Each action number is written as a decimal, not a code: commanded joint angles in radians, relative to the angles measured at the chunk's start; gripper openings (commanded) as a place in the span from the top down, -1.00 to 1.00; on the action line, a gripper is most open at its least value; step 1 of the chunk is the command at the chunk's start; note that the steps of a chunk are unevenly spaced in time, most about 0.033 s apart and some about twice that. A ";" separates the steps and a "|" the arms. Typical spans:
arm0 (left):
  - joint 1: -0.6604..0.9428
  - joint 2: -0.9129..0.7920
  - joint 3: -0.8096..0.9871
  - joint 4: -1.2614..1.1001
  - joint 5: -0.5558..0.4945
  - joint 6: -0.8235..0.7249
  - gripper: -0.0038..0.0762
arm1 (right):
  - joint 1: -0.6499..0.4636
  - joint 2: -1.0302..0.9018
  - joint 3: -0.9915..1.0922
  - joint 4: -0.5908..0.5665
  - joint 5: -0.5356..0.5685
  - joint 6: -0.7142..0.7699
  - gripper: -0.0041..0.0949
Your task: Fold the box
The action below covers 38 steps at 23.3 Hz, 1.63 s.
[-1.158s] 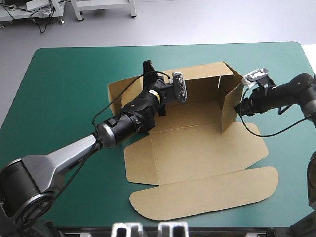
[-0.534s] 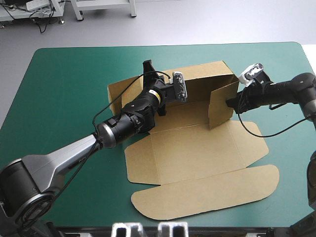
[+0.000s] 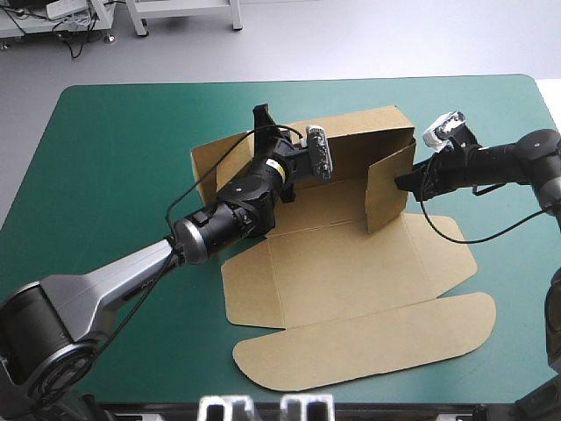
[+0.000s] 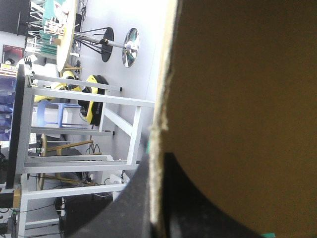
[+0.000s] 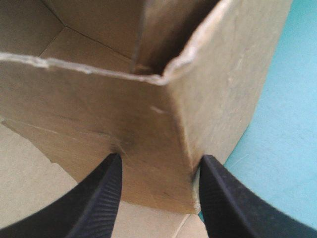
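Note:
I need to fold the box into shape, so next I should grab its upright side by its top edge (image 5: 202,37) with my right gripper.
The brown box (image 3: 351,272) lies in the middle of the table with its lid flap (image 3: 368,342) flat toward the front. Its back wall (image 3: 355,145) stands raised. My left gripper (image 3: 263,118) is shut on that wall's top edge near its left end; in the left wrist view the board edge (image 4: 156,129) runs between the left gripper (image 4: 157,158) fingers. The right end flap (image 3: 386,189) stands upright, swung inward. My right gripper (image 3: 405,181) is open, its fingertips against the flap's outer face; the right gripper (image 5: 159,159) straddles the flap's folded corner (image 5: 173,99).
The box's left end flap (image 3: 210,162) stands raised beside my left gripper. Bare teal-green cover (image 3: 114,158) stretches left of the box, and a narrower strip runs along the front edge (image 3: 158,377). The table's right edge is close behind my right arm.
My right gripper has moved left, swinging the right end flap further inward across the box's open front. The left arm has stayed put, holding the back wall.

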 commanded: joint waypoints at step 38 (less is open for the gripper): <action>-0.005 0.038 -0.027 0.191 0.016 -0.095 0.08 | -0.002 0.111 -0.022 0.268 -0.023 -0.114 0.92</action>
